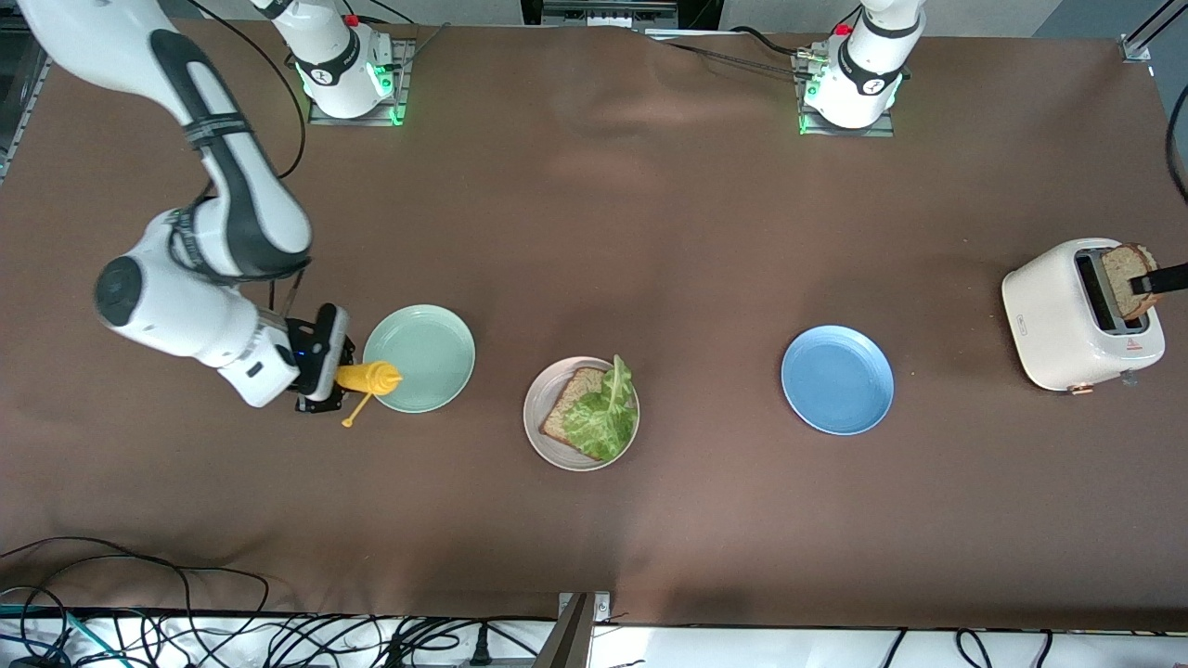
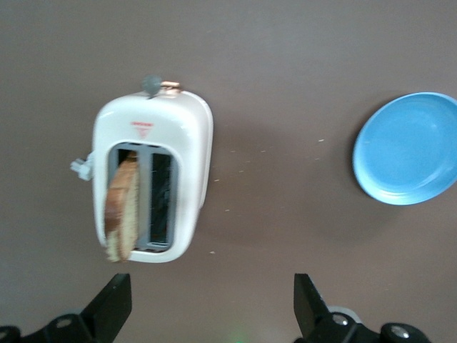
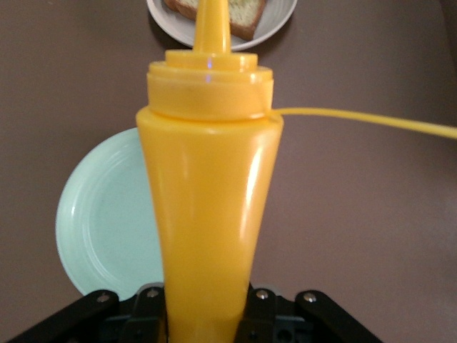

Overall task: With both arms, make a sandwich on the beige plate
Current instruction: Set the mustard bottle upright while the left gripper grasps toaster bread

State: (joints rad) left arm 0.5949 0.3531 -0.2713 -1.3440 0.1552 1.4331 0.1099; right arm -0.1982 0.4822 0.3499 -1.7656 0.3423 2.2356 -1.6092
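The bread slice in the toaster needs to be grabbed next by its crust edge (image 1: 1137, 247) with my left gripper, to top the lettuce (image 1: 601, 417) on the beige plate.
The beige plate (image 1: 535, 422) sits mid-table with a bread slice (image 1: 566, 408) and a green lettuce leaf (image 1: 605, 416) lying on it. A second bread slice (image 1: 1127, 278) stands in a slot of the white toaster (image 1: 1058, 320) at the left arm's end; it also shows in the left wrist view (image 2: 123, 209). My left gripper (image 2: 211, 309) hangs open above the table by the toaster (image 2: 187, 153), holding nothing; one finger (image 1: 1166, 279) shows at the bread. My right gripper (image 1: 320, 366) is shut on a yellow squeeze bottle (image 1: 369, 377) lying level, nozzle over the mint green plate (image 1: 432, 353).
A blue plate (image 1: 837, 378) lies between the beige plate and the toaster. The bottle's (image 3: 211, 200) tethered cap (image 1: 350, 422) dangles below it. In the right wrist view the mint plate (image 3: 100, 221) lies under the bottle and the beige plate (image 3: 280, 16) is past the nozzle.
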